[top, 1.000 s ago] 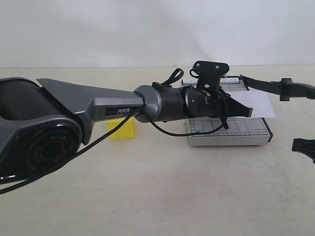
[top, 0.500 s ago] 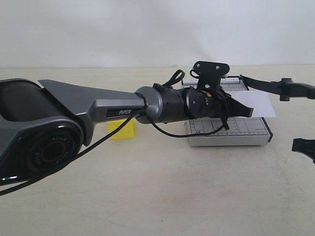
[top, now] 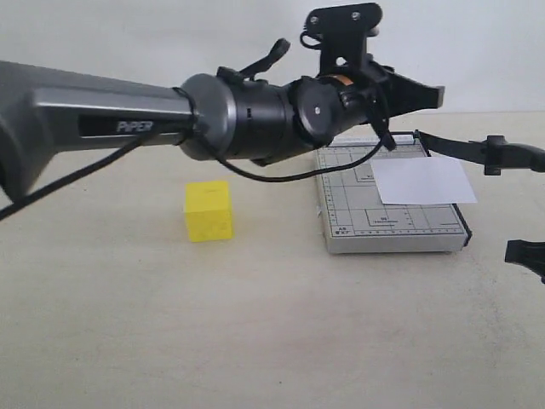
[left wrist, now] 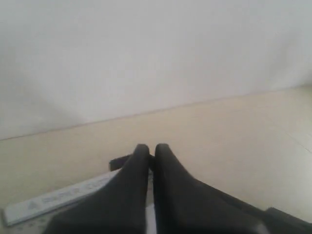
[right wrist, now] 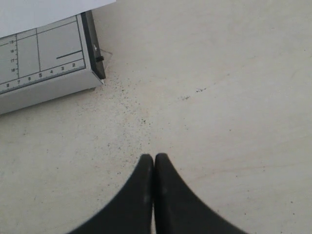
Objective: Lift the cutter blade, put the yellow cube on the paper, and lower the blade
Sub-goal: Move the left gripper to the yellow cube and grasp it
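I will place the yellow cube on the white paper [top: 421, 181], so next my left gripper will grab the yellow cube [top: 209, 210] by its opposite sides.
The yellow cube [top: 209, 210] sits on the table, left of the grey gridded cutter base [top: 358, 223]. The white paper [top: 421, 181] lies on the base's right half. The cutter blade [top: 451, 145] runs from the base's far right corner out to the right, its thick handle [top: 515, 155] held off the board. My left gripper [top: 434, 95] is shut and empty, high above the base's far edge; in the left wrist view its fingertips [left wrist: 148, 148] nearly touch. My right gripper [right wrist: 154, 158] is shut on nothing over bare table near the base's corner [right wrist: 95, 73].
The left arm [top: 238, 115] stretches across the upper left of the exterior view, with a cable hanging under it. A black part of the right arm [top: 525, 254] shows at the right edge. A pale wall stands behind the table.
The left arm has lifted from low over the cutter base to well above it, uncovering the board and the cube. Blade, paper, cube and right arm have not moved.
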You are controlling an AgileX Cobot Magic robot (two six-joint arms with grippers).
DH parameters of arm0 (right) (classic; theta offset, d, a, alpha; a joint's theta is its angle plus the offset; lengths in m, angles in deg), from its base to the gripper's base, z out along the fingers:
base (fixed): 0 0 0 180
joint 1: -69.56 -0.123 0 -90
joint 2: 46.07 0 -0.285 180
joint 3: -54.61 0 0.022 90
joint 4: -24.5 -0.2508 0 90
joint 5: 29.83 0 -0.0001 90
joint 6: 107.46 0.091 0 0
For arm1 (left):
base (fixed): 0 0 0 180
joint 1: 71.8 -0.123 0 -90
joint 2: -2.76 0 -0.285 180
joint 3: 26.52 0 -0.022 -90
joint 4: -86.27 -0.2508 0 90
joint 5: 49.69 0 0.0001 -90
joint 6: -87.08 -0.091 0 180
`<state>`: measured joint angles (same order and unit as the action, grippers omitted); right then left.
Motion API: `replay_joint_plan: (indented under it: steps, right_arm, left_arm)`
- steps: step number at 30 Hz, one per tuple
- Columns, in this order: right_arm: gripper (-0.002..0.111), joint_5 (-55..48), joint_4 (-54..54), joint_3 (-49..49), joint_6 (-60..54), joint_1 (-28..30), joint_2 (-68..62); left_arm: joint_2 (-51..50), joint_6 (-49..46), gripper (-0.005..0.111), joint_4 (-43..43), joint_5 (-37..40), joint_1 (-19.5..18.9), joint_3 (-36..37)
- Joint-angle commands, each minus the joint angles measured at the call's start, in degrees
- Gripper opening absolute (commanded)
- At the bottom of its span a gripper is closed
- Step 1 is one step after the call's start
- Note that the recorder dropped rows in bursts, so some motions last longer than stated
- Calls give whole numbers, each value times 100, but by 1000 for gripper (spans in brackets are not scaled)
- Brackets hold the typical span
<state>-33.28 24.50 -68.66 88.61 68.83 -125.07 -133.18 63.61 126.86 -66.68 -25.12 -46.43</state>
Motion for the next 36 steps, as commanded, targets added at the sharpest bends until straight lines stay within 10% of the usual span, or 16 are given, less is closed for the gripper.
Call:
replay_joint_plan:
  steps: [1, 6, 12, 19, 36]
  right_arm:
    - [0, -18, 37, -17, 13, 15, -12]
    - [0, -18, 37, -17, 13, 15, -12]
    - [0, -59, 37, -17, 13, 15, -12]
    - [0, -142, 0, -17, 27, 15, -12]
    - [0, -141, -31, -17, 48, 15, -12]
  left_arm:
    - [1015, -870, 5, 1011, -1874, 191, 2115]
    - [1501, -1195, 5, 2728, -4010, 452, 3848]
    - [1501, -3313, 14, 3002, -3315, 414, 3994]
    - [1382, -2275, 110, 3054, -2979, 88, 3972]
    - [372, -1302, 109, 2382, -2195, -611, 3610]
